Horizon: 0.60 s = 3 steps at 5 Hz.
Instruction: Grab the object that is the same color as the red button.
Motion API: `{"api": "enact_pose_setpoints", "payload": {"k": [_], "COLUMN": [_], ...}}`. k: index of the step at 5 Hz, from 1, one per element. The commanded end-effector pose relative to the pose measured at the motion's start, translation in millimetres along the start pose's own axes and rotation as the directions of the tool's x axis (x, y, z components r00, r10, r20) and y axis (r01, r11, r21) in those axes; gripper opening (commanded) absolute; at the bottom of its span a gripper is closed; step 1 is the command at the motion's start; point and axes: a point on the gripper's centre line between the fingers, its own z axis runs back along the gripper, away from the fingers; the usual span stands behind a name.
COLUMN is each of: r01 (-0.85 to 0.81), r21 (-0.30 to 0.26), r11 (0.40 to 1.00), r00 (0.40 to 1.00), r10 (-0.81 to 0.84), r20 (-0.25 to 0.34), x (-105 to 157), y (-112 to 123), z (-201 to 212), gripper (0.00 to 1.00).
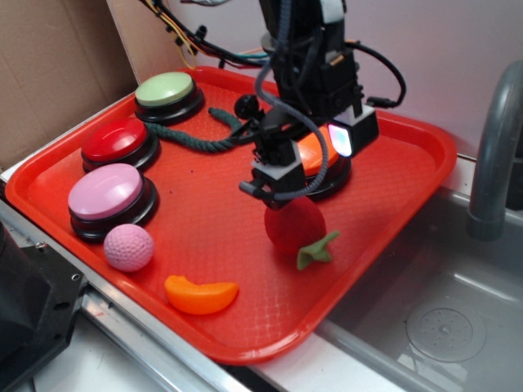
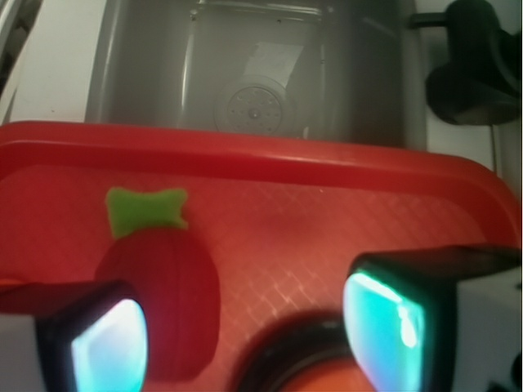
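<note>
My gripper should lower about 4 cm and move about 4 cm across, toward the red strawberry [image 1: 295,229], before it closes on the strawberry. My fingers are still above and behind it, over the orange button.
The object, a dark-red strawberry toy [image 1: 292,224] with a green leaf [image 1: 317,249], lies on the red tray [image 1: 204,233], right of centre. My gripper [image 1: 306,163] hangs open just above and behind it, over the front edge of an orange-topped button [image 1: 315,155]. In the wrist view the strawberry [image 2: 172,282] lies against the inner side of the left finger [image 2: 106,343], leaf [image 2: 147,208] pointing away. Nothing is held between the fingers. The red button [image 1: 118,140] stands at the tray's left side.
A green-topped button [image 1: 167,90] and a pink-topped one [image 1: 106,192] flank the red button. A pink ball [image 1: 128,247] and an orange slice [image 1: 200,294] lie near the front edge. Dark green rope [image 1: 196,139] lies behind. A sink [image 2: 253,73] and grey faucet [image 1: 494,155] stand to the right.
</note>
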Motion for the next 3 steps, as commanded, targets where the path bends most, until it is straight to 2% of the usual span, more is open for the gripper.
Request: {"api": "enact_pose_setpoints", "payload": {"k": [1,2,3], "r01": [-0.003,-0.016,-0.019], "r21": [-0.052,-0.099,-0.106], "r11": [0.999,0.995,0.994], "r00": [1.000,1.000,1.000], "r10": [0.004,0.015,0.017], "r20": [0.019,-0.005,-0.022], "x": [5,0,-3], "y": [-29,-47,-50], "z": [-9,-20,-29], "gripper": [1.00,1.00,1.00]}}
